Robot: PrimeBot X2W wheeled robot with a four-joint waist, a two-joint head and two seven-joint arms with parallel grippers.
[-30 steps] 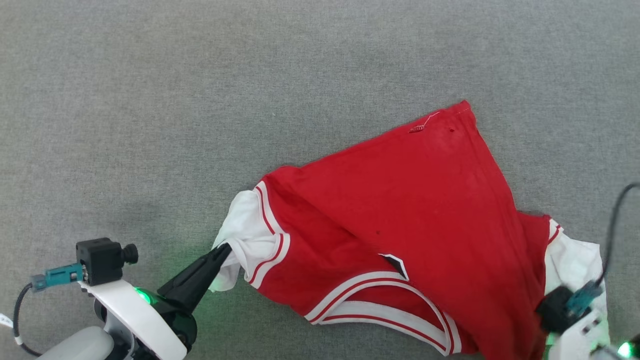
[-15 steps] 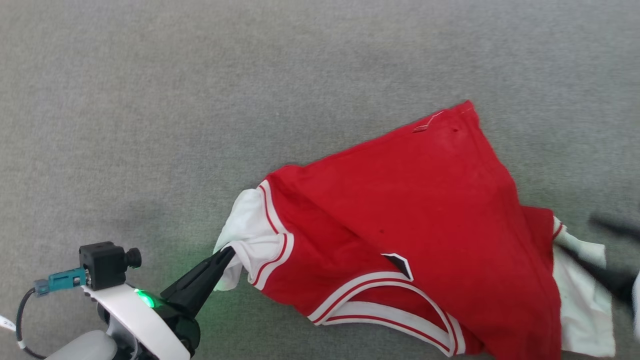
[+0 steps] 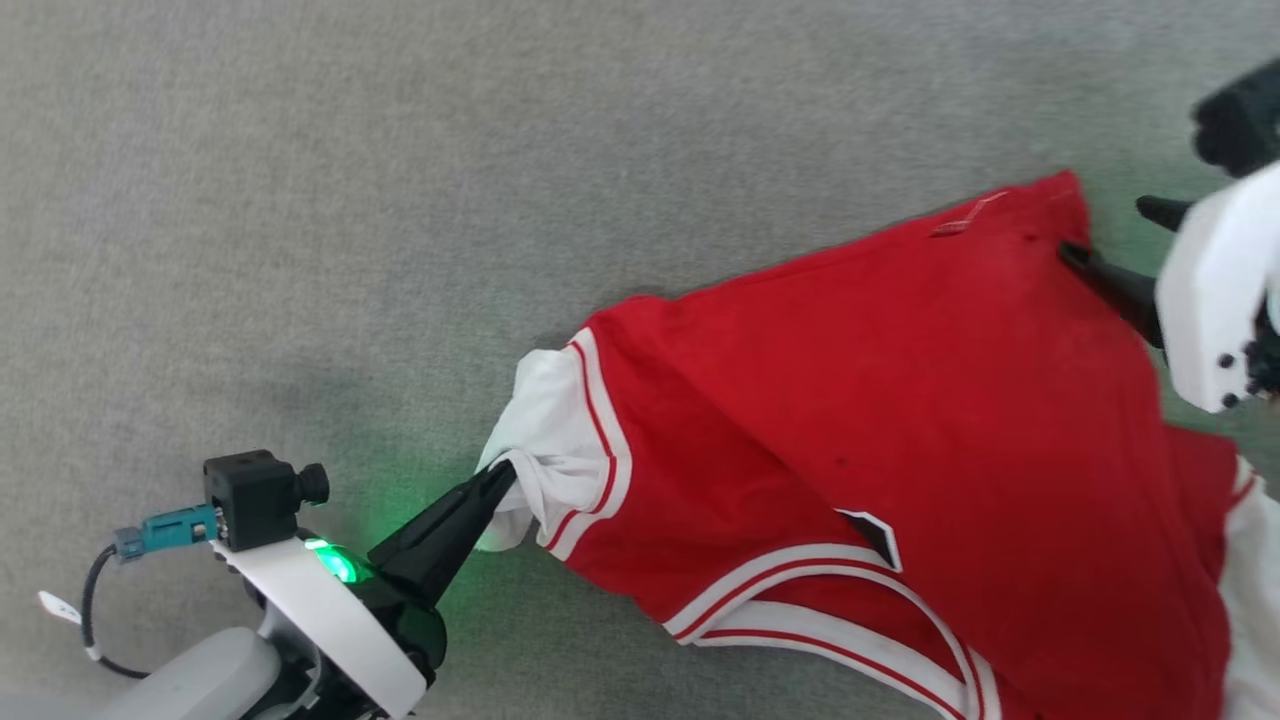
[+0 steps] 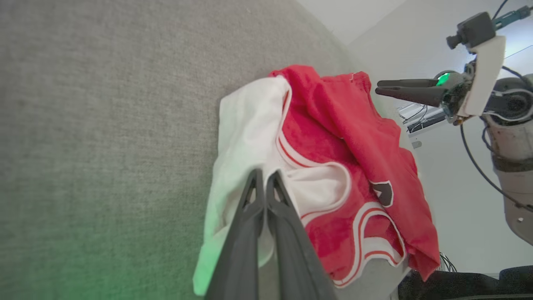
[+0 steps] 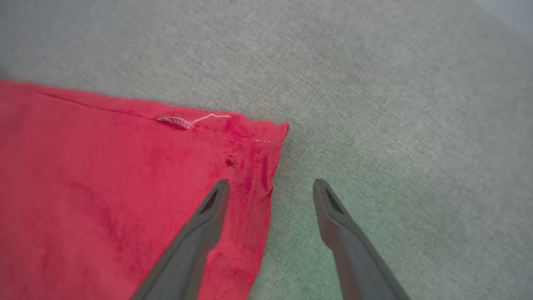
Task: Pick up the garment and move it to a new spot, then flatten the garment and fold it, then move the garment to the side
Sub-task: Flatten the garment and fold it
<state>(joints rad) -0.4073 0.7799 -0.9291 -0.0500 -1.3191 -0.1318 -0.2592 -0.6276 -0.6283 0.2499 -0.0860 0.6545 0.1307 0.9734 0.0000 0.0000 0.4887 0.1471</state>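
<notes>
Next, the right gripper pinches the hem edge by its corner (image 3: pixel 1083 246), since the garment's red body (image 3: pixel 912 360) lies flat and slack on the grey surface.
The garment (image 3: pixel 900 400), red with white sleeves and striped trim, lies crumpled on the grey cloth surface (image 3: pixel 400 200). Only a black, white-edged scrap of its number (image 3: pixel 872 532) peeks out from a fold. My left gripper (image 3: pixel 505 472) is shut on the white sleeve (image 3: pixel 555 430) at the garment's left end; the left wrist view shows the closed gripper (image 4: pixel 262 174) pinching that sleeve (image 4: pixel 250 125). My right gripper (image 3: pixel 1100 226) is open at the garment's far red corner. In the right wrist view the gripper (image 5: pixel 270 183) straddles the hem edge just below that corner (image 5: pixel 279 131).
Grey surface stretches wide to the left and far side of the garment. The left wrist view has the surface's edge (image 4: pixel 366 79) past the garment, with a white wall and cables (image 4: pixel 420 114) beyond. A second white sleeve (image 3: pixel 1255 600) lies at the right edge.
The head camera has shifted. My right arm swung from the lower right up to the garment's far corner, fingers open. My left gripper keeps its hold on the white sleeve.
</notes>
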